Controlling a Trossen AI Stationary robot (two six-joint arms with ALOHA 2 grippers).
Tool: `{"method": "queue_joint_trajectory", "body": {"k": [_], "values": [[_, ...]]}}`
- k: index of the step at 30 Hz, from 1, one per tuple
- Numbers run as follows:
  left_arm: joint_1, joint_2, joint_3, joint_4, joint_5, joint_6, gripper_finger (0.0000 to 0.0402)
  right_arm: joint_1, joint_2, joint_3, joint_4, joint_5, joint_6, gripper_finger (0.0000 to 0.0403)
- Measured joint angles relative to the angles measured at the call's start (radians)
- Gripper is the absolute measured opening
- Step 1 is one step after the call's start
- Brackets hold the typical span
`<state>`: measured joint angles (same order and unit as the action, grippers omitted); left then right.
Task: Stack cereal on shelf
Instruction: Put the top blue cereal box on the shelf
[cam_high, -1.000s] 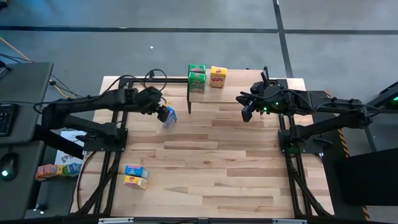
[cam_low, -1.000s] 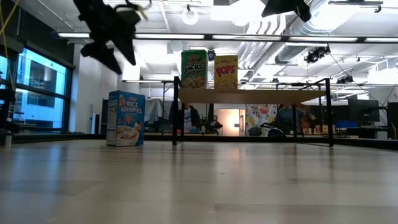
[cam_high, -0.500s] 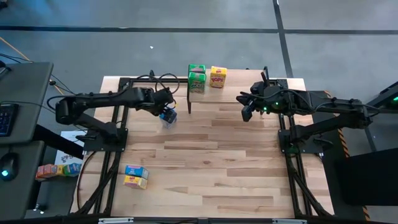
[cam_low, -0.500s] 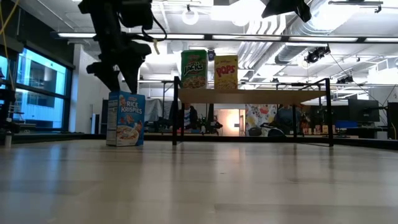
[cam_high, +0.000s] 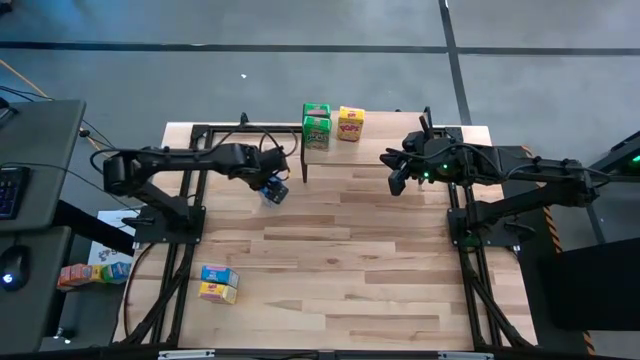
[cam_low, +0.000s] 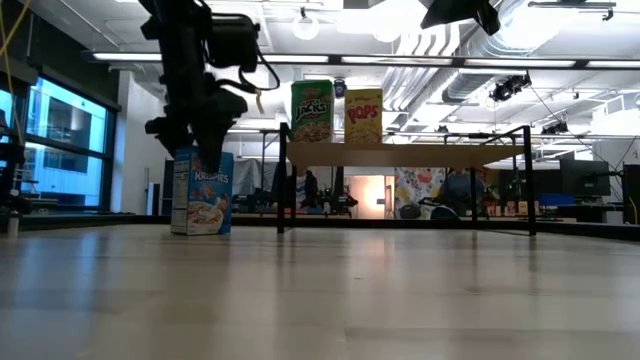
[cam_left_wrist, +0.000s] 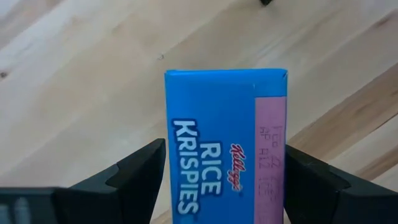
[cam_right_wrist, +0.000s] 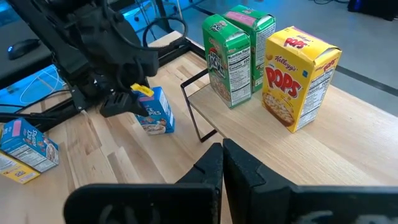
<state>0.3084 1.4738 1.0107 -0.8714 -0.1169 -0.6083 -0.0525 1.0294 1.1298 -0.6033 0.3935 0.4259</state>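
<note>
My left gripper grabs the blue Rice Krispies box by its top end (cam_left_wrist: 227, 143) next, which leaves the box's bottom end free for my right gripper to take.
A blue Rice Krispies box (cam_high: 273, 189) (cam_low: 203, 192) stands upright on its bottom end on the tabletop, left of the shelf (cam_low: 405, 155). My left gripper (cam_low: 190, 150) (cam_left_wrist: 224, 158) is open and points down over the box, one finger on each side of the box's top end. Two green boxes (cam_right_wrist: 229, 53) (cam_right_wrist: 254, 26) and a yellow Pops box (cam_high: 350, 123) (cam_right_wrist: 300, 78) stand on the shelf. My right gripper (cam_high: 394, 181) (cam_right_wrist: 222, 163) is shut and hovers high over the shelf's front edge, holding nothing. My left gripper comes at the blue box from above, pointing down. Its fingers (cam_left_wrist: 140, 171) flank the narrow top end (cam_left_wrist: 214, 93) across its width. I cannot tell whether they touch the box. The box stands upright on the table.
Two more small boxes, blue (cam_high: 220, 274) and yellow (cam_high: 217, 292), lie near the table's near left corner. The shelf's thin black legs (cam_right_wrist: 198, 115) stand close to the right of the blue box. Bare planks (cam_high: 360, 260) fill the middle and near right.
My left gripper has moved toward the table's far right and come down, tipping from a slant to point straight down, until its open fingers straddle the blue box's top. The box has stayed where it was.
</note>
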Motion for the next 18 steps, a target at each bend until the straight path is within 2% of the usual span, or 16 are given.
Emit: {"method": "queue_joint_trajectory", "body": {"k": [5,12,15,18], "values": [[-0.001,0.021,0.000,0.000,0.007,0.010,0.0236,0.000,0.000,0.000,0.000,0.000,0.002,0.0000],[-0.001,0.006,0.000,0.000,0.013,0.010,0.0157,0.000,0.000,0.000,0.002,-0.001,0.010,0.0000],[-0.001,-0.020,0.005,-0.005,0.060,0.014,0.0131,0.000,0.000,0.000,0.037,-0.010,0.063,0.0000],[-0.007,-0.064,0.027,-0.003,0.149,0.038,0.0123,0.000,0.000,0.000,0.097,-0.049,0.097,0.0000]]}}
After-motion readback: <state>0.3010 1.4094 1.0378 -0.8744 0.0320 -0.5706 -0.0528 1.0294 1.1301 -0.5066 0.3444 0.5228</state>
